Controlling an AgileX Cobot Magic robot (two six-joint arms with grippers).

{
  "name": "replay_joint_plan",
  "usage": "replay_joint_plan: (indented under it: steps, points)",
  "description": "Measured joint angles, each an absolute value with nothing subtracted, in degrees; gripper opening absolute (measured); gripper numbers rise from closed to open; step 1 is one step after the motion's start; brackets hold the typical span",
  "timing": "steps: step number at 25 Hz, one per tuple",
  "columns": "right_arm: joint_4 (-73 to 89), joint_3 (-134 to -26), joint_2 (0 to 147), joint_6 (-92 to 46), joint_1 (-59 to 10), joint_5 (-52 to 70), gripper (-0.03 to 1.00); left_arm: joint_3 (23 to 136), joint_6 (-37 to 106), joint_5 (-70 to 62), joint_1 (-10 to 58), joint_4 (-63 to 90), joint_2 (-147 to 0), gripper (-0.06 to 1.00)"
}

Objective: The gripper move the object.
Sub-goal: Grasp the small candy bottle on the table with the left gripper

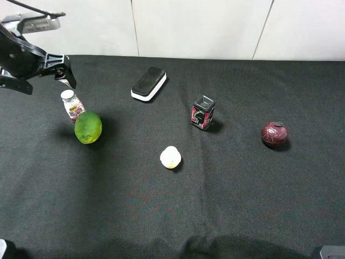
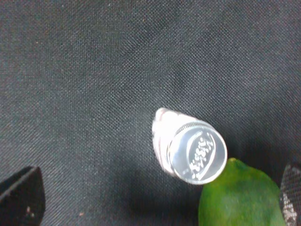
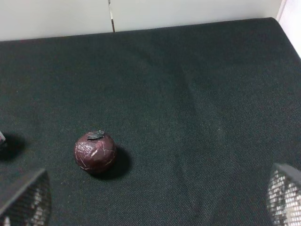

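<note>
My left gripper should next pick up the small bottle by the sides of its body, not by the white cap, so that it can move the bottle.
The object, a small clear bottle with a white cap and red-pink label, stands upright at the left of the black table, touching or nearly touching a green fruit. My left gripper hovers above and just behind the bottle. In the left wrist view I look down on the bottle's cap, with the green fruit beside it. The left gripper is open and empty, its fingertips wide apart. My right gripper is open and empty, with its fingertips wide apart.
A black-and-white flat item lies at the back. A black-and-red boxy item stands mid-table. A whitish ball lies in front. A maroon ball lies to the right, also in the right wrist view. A white wall backs the table.
</note>
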State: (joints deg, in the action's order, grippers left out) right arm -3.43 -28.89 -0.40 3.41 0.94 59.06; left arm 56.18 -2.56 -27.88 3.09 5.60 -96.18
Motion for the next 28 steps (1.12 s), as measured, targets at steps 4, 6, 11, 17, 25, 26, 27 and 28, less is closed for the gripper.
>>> replay_joint_plan:
  steps: [4,6,11,17,25,26,27,28]
  points:
    - [-3.43,-28.89,-0.40,3.41,0.94,59.06,0.69,56.25,-2.56,-25.31,3.09,6.57,-99.15,0.99]
    - [-3.43,-28.89,-0.40,3.41,0.94,59.06,0.69,56.70,-2.56,-24.00,3.49,7.18,-100.89,0.99]
    - [-3.43,-28.89,-0.40,3.41,0.94,59.06,0.69,58.24,-2.56,-21.32,5.29,7.90,-105.09,0.99]
    - [-3.43,-28.89,-0.40,3.41,0.94,59.06,0.69,59.88,-3.48,-20.51,7.25,8.02,-109.74,0.99]
    - [-3.43,-28.89,-0.40,3.41,0.94,59.06,0.69,59.99,-4.30,-20.37,7.75,8.02,-112.64,0.99]
    - [-3.43,-28.89,-0.40,3.41,0.94,59.06,0.69,59.99,-4.30,-20.37,7.75,8.02,-112.93,0.99]
    - [-3.43,-28.89,-0.40,3.41,0.94,59.06,0.69,59.99,-4.30,-20.34,7.75,8.02,-113.40,0.99]
    - [-3.43,-28.89,-0.40,3.41,0.94,59.06,0.69,60.06,-4.30,-20.29,7.75,7.96,-113.54,0.97]
